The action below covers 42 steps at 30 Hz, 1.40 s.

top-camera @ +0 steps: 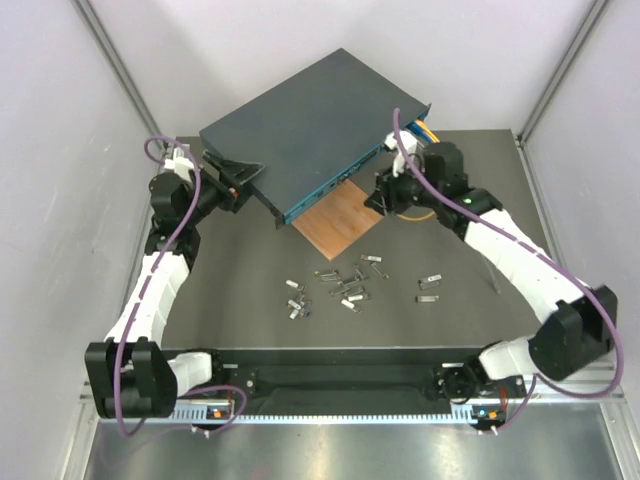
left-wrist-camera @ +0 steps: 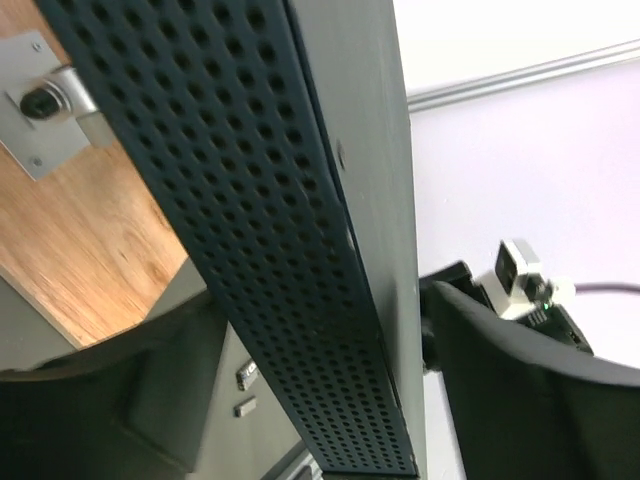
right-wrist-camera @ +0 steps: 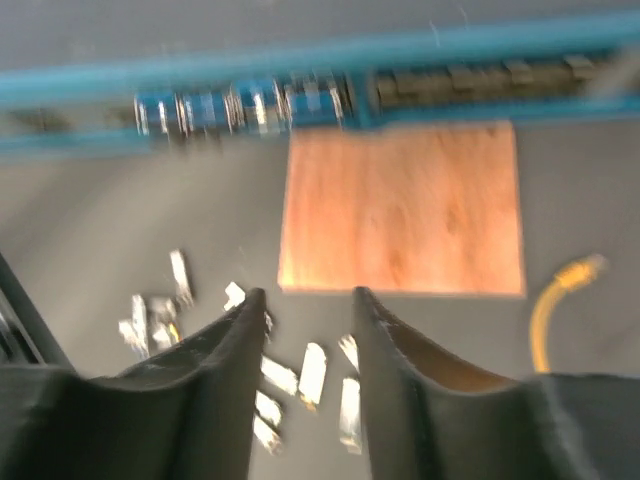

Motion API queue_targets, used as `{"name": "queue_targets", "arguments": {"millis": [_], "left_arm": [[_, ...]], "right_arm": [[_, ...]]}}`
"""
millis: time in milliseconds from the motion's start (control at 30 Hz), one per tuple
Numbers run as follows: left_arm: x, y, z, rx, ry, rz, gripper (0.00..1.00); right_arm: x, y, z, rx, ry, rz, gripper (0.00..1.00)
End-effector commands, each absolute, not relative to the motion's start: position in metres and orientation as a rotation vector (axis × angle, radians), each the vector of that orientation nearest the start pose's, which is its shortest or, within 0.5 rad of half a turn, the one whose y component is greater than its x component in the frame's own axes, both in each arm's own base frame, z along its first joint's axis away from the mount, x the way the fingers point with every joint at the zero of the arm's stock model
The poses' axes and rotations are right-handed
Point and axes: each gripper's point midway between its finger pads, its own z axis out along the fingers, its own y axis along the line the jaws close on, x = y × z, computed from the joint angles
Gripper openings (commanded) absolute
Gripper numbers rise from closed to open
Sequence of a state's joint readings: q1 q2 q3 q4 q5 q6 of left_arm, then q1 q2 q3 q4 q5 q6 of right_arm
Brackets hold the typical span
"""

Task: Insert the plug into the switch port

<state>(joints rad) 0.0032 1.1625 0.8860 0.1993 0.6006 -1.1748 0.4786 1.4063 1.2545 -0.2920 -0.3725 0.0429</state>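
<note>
A loose silver plug (top-camera: 360, 273) (right-wrist-camera: 312, 374) needs to be grabbed across its long sides by my right gripper, so an end stays free for left gripper handover and insertion.
The switch (top-camera: 310, 115), a flat dark blue-grey box, is propped skewed well above the back of the mat, its teal front face (top-camera: 335, 185) turned toward the arms. My left gripper (top-camera: 240, 180) stands open round its left corner. In the left wrist view the perforated side (left-wrist-camera: 300, 300) runs between the fingers (left-wrist-camera: 520, 400), with a thin gap at the right one. My right gripper (top-camera: 383, 195) hovers just in front of the teal face (right-wrist-camera: 300, 60), open and empty (right-wrist-camera: 308, 295). Several small silver plugs (top-camera: 345, 285) lie loose on the mat (right-wrist-camera: 313, 372). Blur hides whether one sits in a socket.
A thin brown square board (top-camera: 340, 222) lies under the switch's front edge. A yellow cable (right-wrist-camera: 548, 315) curls on the mat at the right, and more yellow cable (top-camera: 424, 128) shows by the switch's right end. Grey walls close in on both sides.
</note>
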Motion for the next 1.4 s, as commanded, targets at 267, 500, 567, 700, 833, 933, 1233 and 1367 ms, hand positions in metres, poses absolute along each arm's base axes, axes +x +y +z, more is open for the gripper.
{"name": "queue_targets", "arguments": {"millis": [267, 500, 567, 700, 833, 933, 1233, 1367], "left_arm": [[0.353, -0.071, 0.391, -0.391, 1.531, -1.276, 0.99], [0.335, -0.048, 0.406, -0.339, 1.485, -1.235, 0.98], [0.329, -0.051, 0.41, -0.296, 1.481, -1.215, 0.98], [0.32, -0.055, 0.415, -0.234, 1.482, -1.181, 0.97], [0.315, -0.056, 0.418, -0.207, 1.477, -1.159, 0.96], [0.315, -0.057, 0.417, -0.213, 1.477, -1.165, 0.96], [0.316, -0.056, 0.424, -0.208, 1.464, -1.16, 0.95], [0.319, -0.055, 0.425, -0.208, 1.462, -1.162, 0.95]], "right_arm": [[0.269, 0.151, 0.227, -1.23, 1.875, 0.39, 0.73], [0.241, 0.088, 0.136, -1.592, 1.977, 0.137, 0.69], [0.236, 0.08, 0.12, -1.665, 1.987, 0.129, 0.63], [0.22, 0.079, 0.091, -1.758, 2.011, 0.196, 0.58], [0.217, 0.086, 0.076, -1.807, 2.043, 0.228, 0.54], [0.219, 0.093, 0.064, -1.842, 2.051, 0.205, 0.52], [0.218, 0.111, 0.031, -1.952, 2.061, 0.152, 0.5], [0.22, 0.118, 0.018, -1.973, 2.075, 0.124, 0.49]]}}
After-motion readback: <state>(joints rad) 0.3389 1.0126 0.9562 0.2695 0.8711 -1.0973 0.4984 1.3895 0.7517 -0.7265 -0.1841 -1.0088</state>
